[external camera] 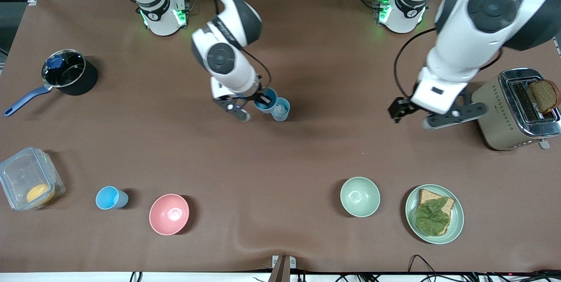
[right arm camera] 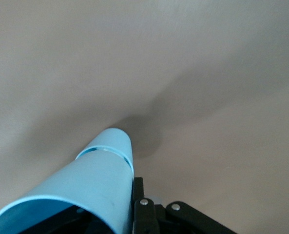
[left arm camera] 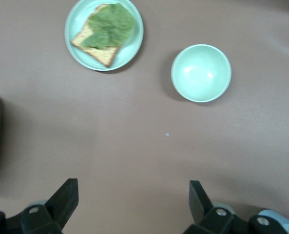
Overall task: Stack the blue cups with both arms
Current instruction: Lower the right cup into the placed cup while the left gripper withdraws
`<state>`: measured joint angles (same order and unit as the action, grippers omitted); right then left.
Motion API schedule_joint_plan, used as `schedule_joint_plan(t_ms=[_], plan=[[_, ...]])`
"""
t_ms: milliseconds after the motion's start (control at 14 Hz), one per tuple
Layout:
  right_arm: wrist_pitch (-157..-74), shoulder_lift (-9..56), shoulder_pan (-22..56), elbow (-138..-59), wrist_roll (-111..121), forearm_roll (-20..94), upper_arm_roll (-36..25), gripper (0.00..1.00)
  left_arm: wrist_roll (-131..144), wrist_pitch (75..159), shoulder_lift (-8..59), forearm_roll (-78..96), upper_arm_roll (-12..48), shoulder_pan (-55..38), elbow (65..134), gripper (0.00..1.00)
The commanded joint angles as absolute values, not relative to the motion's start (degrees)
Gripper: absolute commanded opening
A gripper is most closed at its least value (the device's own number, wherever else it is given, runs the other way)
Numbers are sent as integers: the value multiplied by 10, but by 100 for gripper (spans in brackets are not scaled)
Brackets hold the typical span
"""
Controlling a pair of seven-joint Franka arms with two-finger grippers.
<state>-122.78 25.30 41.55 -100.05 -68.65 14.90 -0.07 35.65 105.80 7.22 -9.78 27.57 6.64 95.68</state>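
The held cup's base [external camera: 267, 111] is short of the paler blue cup's opening [external camera: 282, 106], so my right gripper should keep hold of the cup and move it about 5 cm down and about 4 cm across, toward the paler cup, before letting go.
My right gripper [external camera: 256, 106] is at the table's middle, shut on the wall of a sky-blue cup [external camera: 264, 101], with one finger inside it. In the right wrist view this cup [right arm camera: 86, 190] fills the near corner, tilted, with a dark finger [right arm camera: 139, 195] against its outside. A paler blue cup [external camera: 280, 109] stands touching it, slightly nearer the front camera. A third blue cup [external camera: 111, 198] stands near the front edge toward the right arm's end. My left gripper [external camera: 420, 117] hangs open and empty over bare table beside the toaster; its fingers [left arm camera: 61, 201] stand wide apart.
A black pot [external camera: 69, 75] with a blue handle, a clear box [external camera: 27, 183], a pink bowl [external camera: 169, 214], a pale-green bowl [external camera: 360, 196] [left arm camera: 201, 73], a plate [external camera: 456, 225] [left arm camera: 134, 46] with toast and lettuce, and a toaster [external camera: 497, 115] holding bread.
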Motion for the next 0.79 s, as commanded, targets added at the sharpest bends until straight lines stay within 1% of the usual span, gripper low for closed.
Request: schedule_joint_plan(t_ms=[0, 71, 286, 500, 714], plan=[[-1222, 271, 421, -977, -699, 153, -9, 0, 311, 1026, 33, -82, 279, 100, 963, 100], [-1225, 276, 424, -977, -700, 153, -9, 0, 283, 1010, 33, -71, 279, 117, 949, 100], [-1247, 296, 447, -977, -711, 151, -10, 0, 251, 996, 25, -60, 253, 113, 945, 100], [-1275, 315, 464, -976, -713, 151, -10, 0, 221, 968, 25, -62, 244, 113, 933, 100], [-1273, 316, 469, -976, -713, 151, -12, 0, 220, 963, 19, -62, 240, 112, 932, 100]])
